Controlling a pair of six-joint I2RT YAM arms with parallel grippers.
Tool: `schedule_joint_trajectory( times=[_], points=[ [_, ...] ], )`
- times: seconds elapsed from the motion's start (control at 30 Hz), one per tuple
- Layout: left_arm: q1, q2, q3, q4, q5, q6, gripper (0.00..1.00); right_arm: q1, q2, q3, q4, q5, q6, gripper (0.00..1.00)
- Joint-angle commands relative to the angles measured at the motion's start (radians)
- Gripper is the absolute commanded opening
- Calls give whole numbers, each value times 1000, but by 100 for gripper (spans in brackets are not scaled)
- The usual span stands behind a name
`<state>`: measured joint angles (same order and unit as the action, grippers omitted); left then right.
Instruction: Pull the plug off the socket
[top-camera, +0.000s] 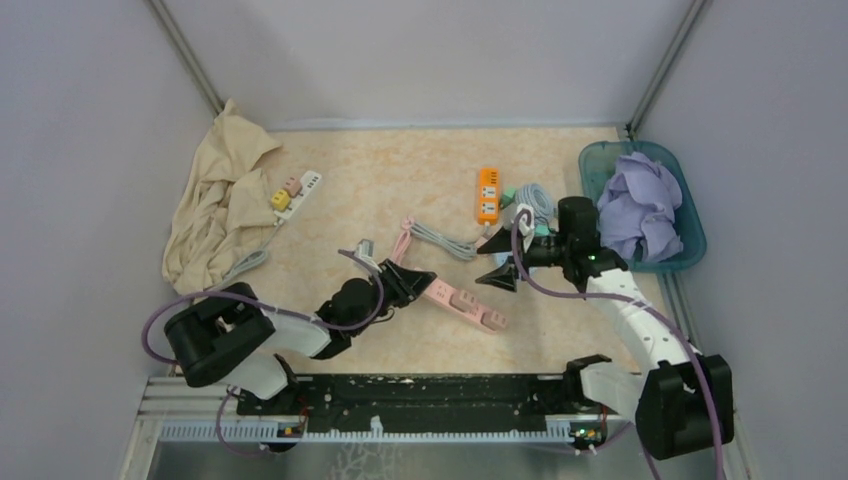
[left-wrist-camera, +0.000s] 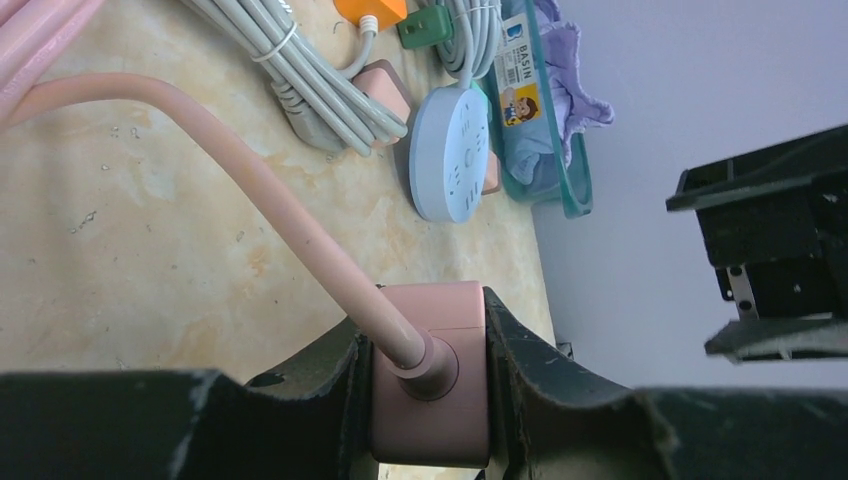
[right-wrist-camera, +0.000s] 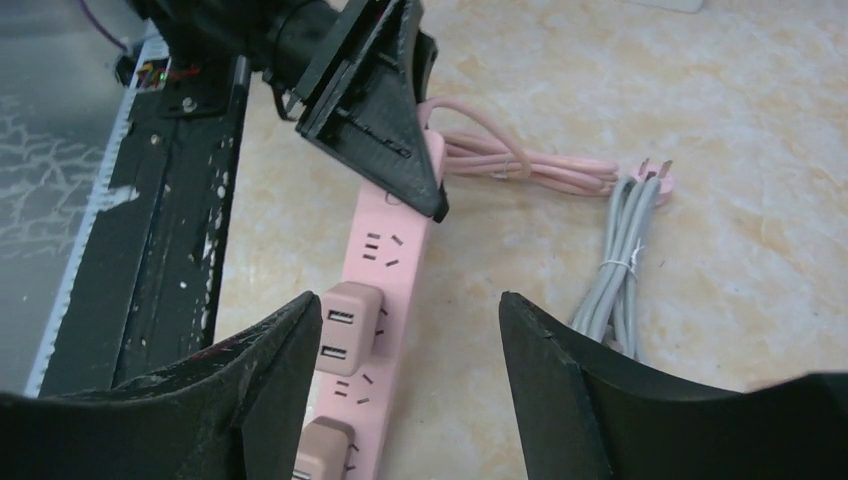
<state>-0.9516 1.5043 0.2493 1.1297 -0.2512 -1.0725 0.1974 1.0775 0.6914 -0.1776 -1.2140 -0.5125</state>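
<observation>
My right gripper will next grab the nearer plug by its opposite sides and leave its USB side uncovered. Then it will pull the plug off the socket.
A pink power strip, the socket (top-camera: 445, 293) (right-wrist-camera: 385, 250), lies in the middle of the table. Two dusty-pink USB plugs (top-camera: 466, 299) (right-wrist-camera: 350, 330) sit in it. My left gripper (top-camera: 408, 280) (left-wrist-camera: 425, 325) is shut on the cord end of the socket (left-wrist-camera: 430, 400), one finger on each side, with the pink cord (left-wrist-camera: 280, 210) running away from it. My right gripper (top-camera: 500, 262) (right-wrist-camera: 408, 300) hangs open above the strip's other end. Nothing is between its fingers, and the nearer plug sits just inside its left finger (right-wrist-camera: 270, 370).
A bundled grey cable (top-camera: 440, 238) (right-wrist-camera: 625, 250) lies beside the strip. Behind are an orange power strip (top-camera: 487, 194), a round light blue socket (left-wrist-camera: 450, 150) and a teal basin (top-camera: 690, 250) of purple cloth. A beige cloth (top-camera: 220, 200) and white strip (top-camera: 303, 187) lie left.
</observation>
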Motion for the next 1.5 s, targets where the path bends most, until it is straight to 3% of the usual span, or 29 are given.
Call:
schedule_joint_trajectory(
  times=[0.0,0.17,0.5,1.13,1.37,1.47],
  points=[
    [0,-36,24,-342,-58,22,0,72,-47,6,-107,22,-152,67],
    [0,-71,78,-517,-90,-55,0,120,-59,-9,-122,160,-131,80],
    [-2,-90,91,-556,-87,-99,0,258,39,-8,-129,338,-102,78],
    [-1,-123,71,-535,-98,-50,0,321,113,5,-159,341,-116,47],
    [-1,-118,77,-558,-119,-53,0,334,116,15,-180,304,-115,14],
    [-1,-103,93,-571,-119,-49,0,356,117,20,-172,290,-90,6]
  ],
)
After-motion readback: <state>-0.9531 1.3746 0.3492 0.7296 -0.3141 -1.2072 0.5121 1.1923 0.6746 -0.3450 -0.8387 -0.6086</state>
